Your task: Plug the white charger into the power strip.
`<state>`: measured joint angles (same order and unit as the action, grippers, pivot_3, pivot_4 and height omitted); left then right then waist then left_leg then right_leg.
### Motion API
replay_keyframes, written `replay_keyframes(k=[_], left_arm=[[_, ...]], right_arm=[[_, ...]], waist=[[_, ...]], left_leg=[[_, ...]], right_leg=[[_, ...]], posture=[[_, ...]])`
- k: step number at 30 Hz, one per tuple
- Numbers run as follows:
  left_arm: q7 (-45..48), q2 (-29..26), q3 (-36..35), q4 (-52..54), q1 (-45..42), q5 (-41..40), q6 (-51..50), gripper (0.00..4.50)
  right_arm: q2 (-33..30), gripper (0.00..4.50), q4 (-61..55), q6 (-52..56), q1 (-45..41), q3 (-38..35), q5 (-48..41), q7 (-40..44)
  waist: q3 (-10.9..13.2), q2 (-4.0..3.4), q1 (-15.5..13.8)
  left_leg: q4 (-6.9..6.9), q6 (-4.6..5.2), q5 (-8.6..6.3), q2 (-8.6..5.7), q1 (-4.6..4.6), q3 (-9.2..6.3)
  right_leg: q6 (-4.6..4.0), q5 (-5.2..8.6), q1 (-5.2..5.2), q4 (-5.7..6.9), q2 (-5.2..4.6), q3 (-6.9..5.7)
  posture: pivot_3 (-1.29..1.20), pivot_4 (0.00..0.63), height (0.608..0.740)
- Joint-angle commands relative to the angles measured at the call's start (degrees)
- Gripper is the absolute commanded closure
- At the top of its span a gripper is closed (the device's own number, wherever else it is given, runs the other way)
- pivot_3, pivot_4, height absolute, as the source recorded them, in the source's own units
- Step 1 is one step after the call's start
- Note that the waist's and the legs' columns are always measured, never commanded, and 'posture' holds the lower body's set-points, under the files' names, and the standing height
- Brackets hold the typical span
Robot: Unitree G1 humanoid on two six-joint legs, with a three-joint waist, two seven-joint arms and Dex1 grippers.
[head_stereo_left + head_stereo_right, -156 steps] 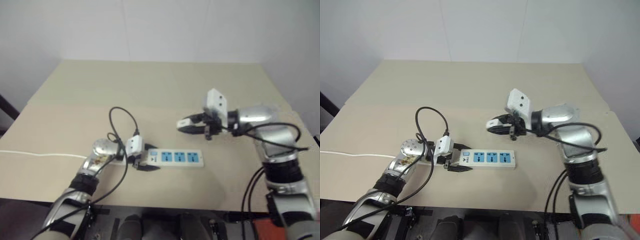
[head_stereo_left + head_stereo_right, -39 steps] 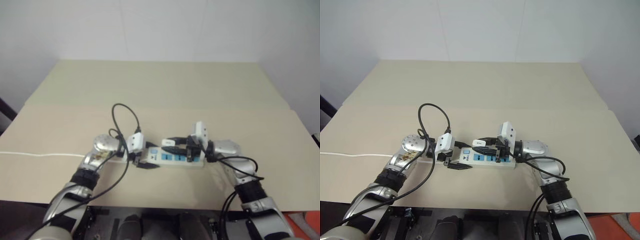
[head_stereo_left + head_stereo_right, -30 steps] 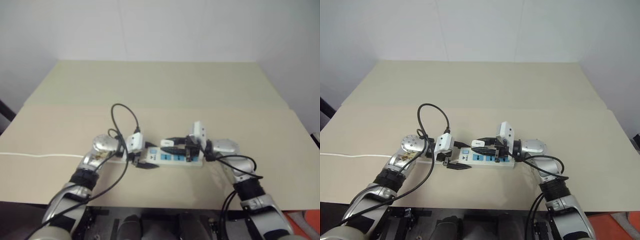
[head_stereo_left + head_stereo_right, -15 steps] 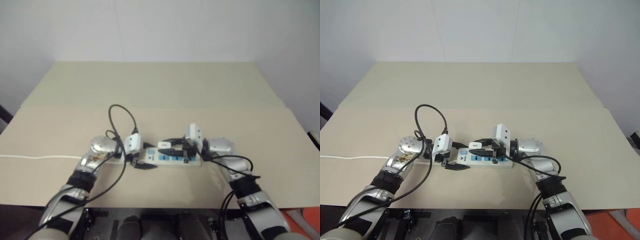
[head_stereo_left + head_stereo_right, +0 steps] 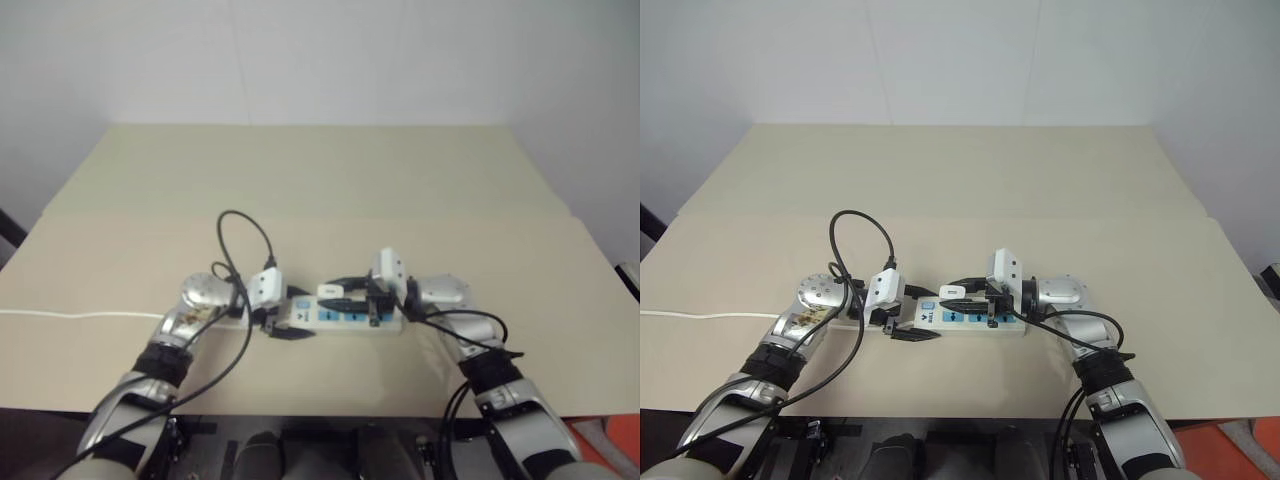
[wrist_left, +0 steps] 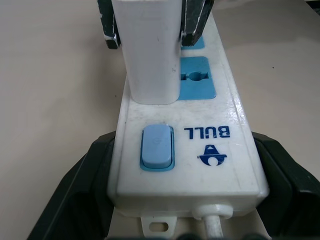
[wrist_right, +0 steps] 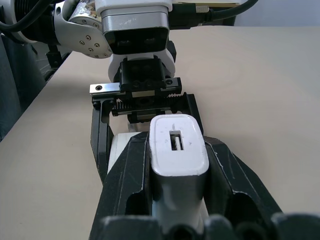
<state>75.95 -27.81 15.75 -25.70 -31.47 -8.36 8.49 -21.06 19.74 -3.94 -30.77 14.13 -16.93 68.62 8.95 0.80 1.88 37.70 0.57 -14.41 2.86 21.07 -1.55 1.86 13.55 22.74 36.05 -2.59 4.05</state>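
The base of the white charger [image 5: 331, 291] touches the socket side of the power strip, so the robot's right gripper should open now.
The power strip [image 5: 362, 316], a white bar with blue sockets, lies on the table near its front edge. My left gripper [image 5: 289, 316] is shut on the strip's switch end; its black fingers [image 6: 82, 187] flank the blue switch [image 6: 157, 147]. The white charger [image 6: 150, 55] stands upright over the socket beside the switch and hides only part of it. Its base looks to meet the strip's face; the prongs are hidden. My right gripper [image 7: 178, 150] is shut on the charger [image 7: 178, 142], one finger on each side.
The strip's thin white cord [image 5: 80, 314] runs left across the beige table [image 5: 450, 200] to its edge. A black cable [image 5: 247, 238] loops up behind my left wrist. A fold line crosses the tabletop behind both hands.
Since five seconds ago my right gripper has come down and left, bringing the charger onto the strip. Over the last second both hands have kept still; the picture has shifted slightly.
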Motion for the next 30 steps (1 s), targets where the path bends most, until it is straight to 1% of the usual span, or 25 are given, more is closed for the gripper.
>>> replay_keyframes(k=[1, 4, 6, 7, 9, 10, 11, 13, 14, 20, 26, 28, 29, 30], left_arm=[[0.40, -1.73, -1.09, 1.01, -0.14, 0.45, 0.66, 1.19], [0.44, -1.65, -1.04, 0.90, -0.19, 0.46, 0.71, 1.19], [0.38, -1.54, -1.00, 0.88, -0.23, 0.47, 0.68, 1.19], [0.38, -1.50, -0.99, 0.86, -0.24, 0.47, 0.68, 1.19], [0.38, -1.42, -0.93, 0.88, -0.25, 0.48, 0.66, 1.19], [0.37, -1.38, -0.89, 0.95, -0.24, 0.48, 0.60, 1.19], [0.36, -1.35, -0.86, 0.98, -0.24, 0.47, 0.56, 1.19], [0.34, -1.28, -0.79, 1.02, -0.24, 0.49, 0.54, 1.19], [0.34, -1.26, -0.79, 1.01, -0.25, 0.47, 0.53, 1.19], [-0.03, -0.85, -0.73, 0.97, -0.40, 0.46, 0.23, 1.19], [-0.64, -0.01, -0.39, 0.78, -0.85, 0.73, -1.55, 1.19], [-1.15, 0.53, -0.59, 0.41, -1.11, 0.73, -1.01, 0.47], [-0.99, 0.66, -0.66, 0.29, -1.28, 0.63, -1.08, 0.19], [-0.69, 0.77, -0.79, 0.28, -1.40, 0.44, -0.78, 0.03]], right_arm=[[-2.79, 3.35, 4.46, 2.25, 1.96, 0.47, 4.40, -1.04], [-2.33, 3.35, 3.11, 3.11, 1.66, 0.65, 3.77, -0.91], [-2.17, 2.62, 2.41, 4.00, 1.49, 0.73, 3.24, -0.54], [-2.11, 2.37, 2.16, 4.47, 1.40, 0.80, 3.07, -0.32], [-1.90, 1.72, 1.75, 4.80, 1.37, 0.84, 3.11, -0.41], [-1.85, 1.25, 1.54, 4.82, 1.42, 0.85, 3.23, -0.53], [-1.77, 0.95, 1.34, 4.69, 1.50, 0.86, 3.45, -0.82], [-1.76, 0.14, 0.94, 5.12, 1.60, 0.87, 3.46, -0.74], [-1.80, 0.03, 0.76, 5.34, 1.62, 0.89, 3.47, -0.57], [-2.94, 0.03, -1.59, 8.07, 1.35, -1.17, 1.92, -0.05], [-7.70, 0.03, -9.73, 13.84, 3.06, -5.66, -2.62, 1.62], [-10.09, 0.00, -13.39, 15.71, 4.80, -7.28, -4.19, 2.32], [-10.97, 0.00, -14.71, 16.25, 5.52, -7.77, -4.71, 2.49], [-11.81, 0.00, -16.05, 16.83, 6.25, -8.37, -5.25, 2.46]], waist=[[0.00, 0.00, 0.01], [0.00, 0.00, 0.01], [0.00, 0.00, 0.01], [0.00, 0.01, -0.02], [-0.03, 0.05, 0.12], [-0.03, 0.05, 0.19], [-0.03, 0.05, 0.23], [-0.04, 0.07, 0.27], [-0.04, 0.07, 0.27], [-0.04, 0.07, 0.23], [-0.03, 0.08, -0.07], [-0.02, 0.07, -0.24], [-0.01, 0.08, -0.27], [-0.01, 0.07, -0.34]], left_leg=[[0.00, 0.00, 0.00, 0.00, 0.00, 0.00], [0.00, 0.00, 0.00, 0.00, 0.00, 0.00], [0.00, 0.00, 0.00, 0.00, 0.00, 0.00], [0.00, 0.00, 0.00, 0.00, 0.00, 0.00], [0.00, 0.00, 0.00, 0.00, 0.02, 0.00], [0.00, 0.01, -0.01, 0.01, 0.00, 0.00], [0.00, 0.02, -0.01, 0.01, 0.01, 0.00], [0.00, 0.02, -0.01, 0.01, 0.00, 0.00], [0.00, 0.02, -0.01, 0.01, 0.00, 0.00], [0.00, 0.02, -0.01, 0.01, 0.02, 0.00], [0.00, 0.02, -0.01, 0.01, 0.12, 0.00], [0.00, 0.02, -0.01, 0.00, 0.18, 0.01], [0.00, 0.02, -0.01, -0.01, 0.19, 0.01], [0.00, 0.02, -0.01, 0.00, 0.26, 0.01]], right_leg=[[0.00, 0.00, 0.00, 0.00, 0.00, 0.00], [0.00, 0.00, 0.00, 0.00, 0.00, 0.00], [0.00, 0.00, 0.00, 0.00, 0.00, 0.00], [0.00, 0.00, 0.00, 0.00, 0.00, 0.00], [0.00, 0.00, 0.03, 0.00, 0.00, 0.01], [-0.01, 0.00, 0.02, 0.00, 0.01, 0.00], [-0.01, 0.00, 0.02, 0.00, 0.01, 0.00], [-0.01, 0.00, 0.01, 0.00, 0.01, 0.00], [-0.01, 0.00, 0.01, 0.00, 0.01, 0.00], [-0.01, 0.00, 0.02, 0.00, 0.00, 0.00], [-0.01, 0.00, 0.13, -0.01, 0.00, 0.00], [-0.01, 0.00, 0.20, 0.00, -0.01, 0.01], [0.00, 0.00, 0.23, 0.00, -0.01, 0.01], [-0.01, 0.00, 0.29, 0.01, 0.00, 0.01]], posture=[[0.00, 0.150, 0.740], [0.00, 0.150, 0.740], [0.00, 0.150, 0.740], [0.00, 0.150, 0.740], [0.00, 0.150, 0.740], [0.00, 0.150, 0.740], [0.00, 0.150, 0.740], [0.00, 0.150, 0.740], [0.00, 0.150, 0.740], [0.00, 0.150, 0.740], [0.00, 0.150, 0.740], [0.00, 0.150, 0.740], [0.00, 0.150, 0.740], [0.00, 0.150, 0.740]])
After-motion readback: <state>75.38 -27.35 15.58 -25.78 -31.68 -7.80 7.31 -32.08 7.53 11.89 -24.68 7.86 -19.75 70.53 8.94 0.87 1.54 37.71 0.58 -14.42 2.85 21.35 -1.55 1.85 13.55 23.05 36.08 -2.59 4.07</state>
